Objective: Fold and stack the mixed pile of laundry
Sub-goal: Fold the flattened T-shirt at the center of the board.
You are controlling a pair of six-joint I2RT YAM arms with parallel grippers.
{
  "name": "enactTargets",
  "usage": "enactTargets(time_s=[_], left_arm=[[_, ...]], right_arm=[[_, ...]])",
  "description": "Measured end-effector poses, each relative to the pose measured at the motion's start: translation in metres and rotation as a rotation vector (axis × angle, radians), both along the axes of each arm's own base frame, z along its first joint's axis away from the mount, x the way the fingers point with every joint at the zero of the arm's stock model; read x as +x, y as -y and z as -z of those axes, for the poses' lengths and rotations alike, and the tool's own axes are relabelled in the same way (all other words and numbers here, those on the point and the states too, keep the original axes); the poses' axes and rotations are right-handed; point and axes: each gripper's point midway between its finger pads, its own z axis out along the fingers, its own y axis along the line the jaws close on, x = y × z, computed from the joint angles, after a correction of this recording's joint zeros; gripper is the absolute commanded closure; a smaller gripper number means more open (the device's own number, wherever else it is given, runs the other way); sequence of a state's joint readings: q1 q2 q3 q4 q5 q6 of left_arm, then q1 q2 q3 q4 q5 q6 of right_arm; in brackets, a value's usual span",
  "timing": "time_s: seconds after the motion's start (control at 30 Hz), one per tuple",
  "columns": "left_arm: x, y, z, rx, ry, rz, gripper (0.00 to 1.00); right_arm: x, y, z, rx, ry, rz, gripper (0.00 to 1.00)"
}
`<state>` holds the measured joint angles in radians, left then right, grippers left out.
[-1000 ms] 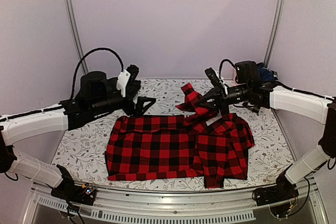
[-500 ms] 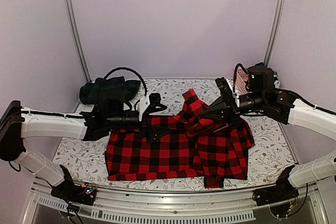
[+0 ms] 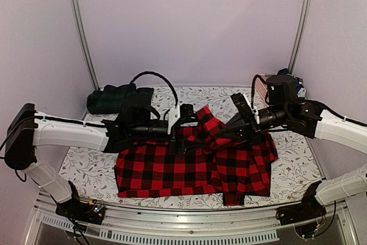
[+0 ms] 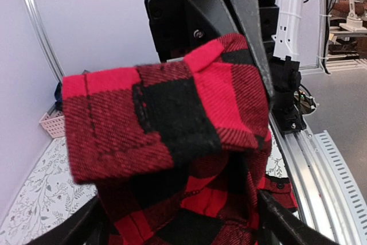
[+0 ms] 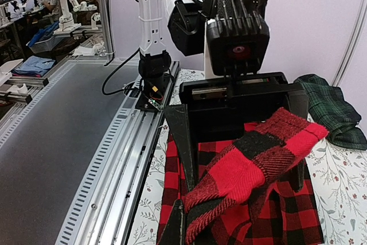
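Next, my left gripper grips the sleeve by its cuff (image 3: 209, 125), facing my right gripper, to take the sleeve over and fold it across the shirt (image 3: 172, 167).
The red-and-black checked flannel shirt (image 3: 172, 167) lies spread on the table, with one sleeve (image 3: 211, 120) lifted off it. My right gripper (image 3: 225, 135) is shut on this sleeve (image 5: 258, 159) and holds it up. My left gripper (image 3: 189, 127) is open, and its fingers (image 5: 182, 142) stand wide apart either side of the sleeve's cuff (image 4: 166, 119) and are closing on it. The two grippers face each other closely. A dark green tartan piece (image 3: 113, 98) lies folded at the back left. It also shows in the right wrist view (image 5: 332, 107).
A pink slatted basket (image 3: 262, 87) stands at the back right with dark blue cloth (image 3: 292, 78) in it. The white leaf-patterned table cloth (image 3: 86, 159) shows left and right of the shirt. The metal rail (image 3: 189, 222) runs along the near edge.
My left arm has swung right, from the back left to the lifted sleeve, and its open fingers now straddle the cuff. My right gripper has moved toward the near edge with the sleeve.
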<state>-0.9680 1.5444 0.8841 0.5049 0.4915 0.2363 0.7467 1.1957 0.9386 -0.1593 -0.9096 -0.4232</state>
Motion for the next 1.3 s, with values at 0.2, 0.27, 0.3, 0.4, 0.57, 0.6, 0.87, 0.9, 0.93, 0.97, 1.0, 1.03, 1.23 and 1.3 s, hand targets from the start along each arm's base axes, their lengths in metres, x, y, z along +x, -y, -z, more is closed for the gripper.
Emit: enactTargets(time_s=[0.2, 0.27, 0.3, 0.4, 0.57, 0.6, 0.87, 0.9, 0.93, 0.97, 1.0, 1.03, 1.23, 1.3], left_arm=[[-0.008, 0.002, -0.013, -0.020, 0.026, 0.043, 0.99], [-0.012, 0.001, -0.019, -0.024, 0.030, 0.059, 1.00], [-0.014, 0.001, -0.023, -0.026, 0.034, 0.063, 1.00], [-0.017, 0.001, -0.036, -0.032, 0.039, 0.068, 1.00], [-0.027, -0.001, -0.059, -0.029, 0.034, 0.058, 1.00], [-0.027, -0.001, -0.064, -0.019, 0.025, 0.048, 1.00], [-0.042, 0.016, -0.100, 0.093, -0.045, 0.036, 1.00], [-0.050, 0.025, -0.098, 0.123, -0.058, 0.053, 1.00], [-0.056, 0.032, -0.093, 0.149, -0.068, 0.067, 1.00], [-0.062, 0.041, -0.086, 0.183, -0.083, 0.085, 1.00], [-0.066, 0.048, -0.077, 0.214, -0.097, 0.096, 1.00], [-0.069, 0.056, -0.066, 0.255, -0.116, 0.105, 1.00], [-0.068, 0.082, 0.017, 0.479, -0.237, 0.119, 1.00], [-0.064, 0.084, 0.034, 0.519, -0.264, 0.113, 1.00]], right_arm=[[-0.003, 0.000, 0.000, -0.004, 0.008, -0.006, 0.97], [-0.004, -0.001, 0.001, -0.006, 0.009, -0.006, 0.97], [-0.004, -0.001, 0.000, -0.006, 0.010, -0.005, 0.96], [-0.003, -0.001, 0.001, -0.008, 0.012, 0.002, 0.92], [0.003, 0.001, 0.007, -0.029, 0.004, 0.044, 0.65], [0.003, 0.002, 0.009, -0.033, -0.002, 0.056, 0.58], [0.028, 0.046, -0.016, 0.072, -0.014, 0.293, 0.18], [0.033, 0.055, -0.025, 0.101, -0.007, 0.333, 0.16], [0.042, 0.067, -0.038, 0.140, 0.009, 0.389, 0.14], [0.050, 0.077, -0.050, 0.176, 0.025, 0.439, 0.13], [0.056, 0.085, -0.059, 0.203, 0.036, 0.481, 0.12], [0.066, 0.095, -0.067, 0.229, 0.045, 0.538, 0.12], [0.125, 0.124, -0.058, 0.250, -0.069, 0.787, 0.12], [0.145, 0.125, -0.034, 0.207, -0.146, 0.828, 0.13]])
